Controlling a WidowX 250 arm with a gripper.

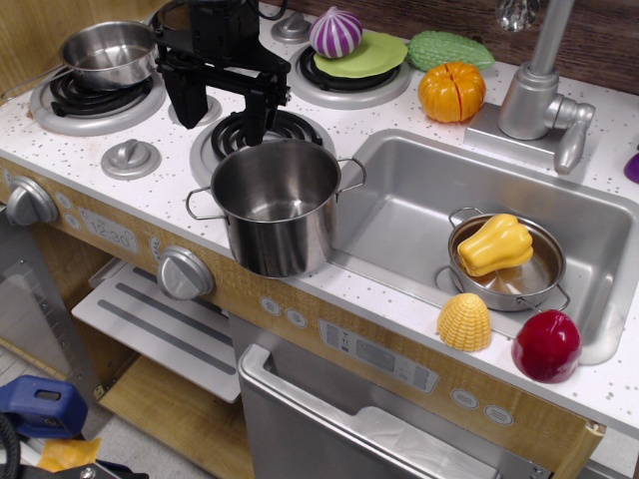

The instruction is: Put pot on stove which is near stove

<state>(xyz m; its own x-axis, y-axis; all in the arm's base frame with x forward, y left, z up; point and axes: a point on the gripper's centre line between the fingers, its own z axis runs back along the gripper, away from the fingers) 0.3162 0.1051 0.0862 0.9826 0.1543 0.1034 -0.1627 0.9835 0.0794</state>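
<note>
I need to grab the tall steel pot by its rim with my gripper next, and then put the pot on the stove burner (255, 133).
The tall steel pot (277, 207) with two wire loop handles stands upright on the front of the white speckled cooktop, next to the sink's left rim. Just behind it is a round stove burner (255, 133) with a black coil, partly hidden by the pot and the gripper. My black gripper (222, 105) hangs over that burner, just behind and above the pot's rim. Its two fingers (187, 98) are spread apart and hold nothing.
A small long-handled saucepan (108, 52) sits on the back left burner (95, 98). A purple onion (336, 32) on a green plate covers the back right burner. The sink (419, 215) holds a shallow pan with a yellow pepper (494, 244). Pumpkin, corn and a red fruit lie nearby.
</note>
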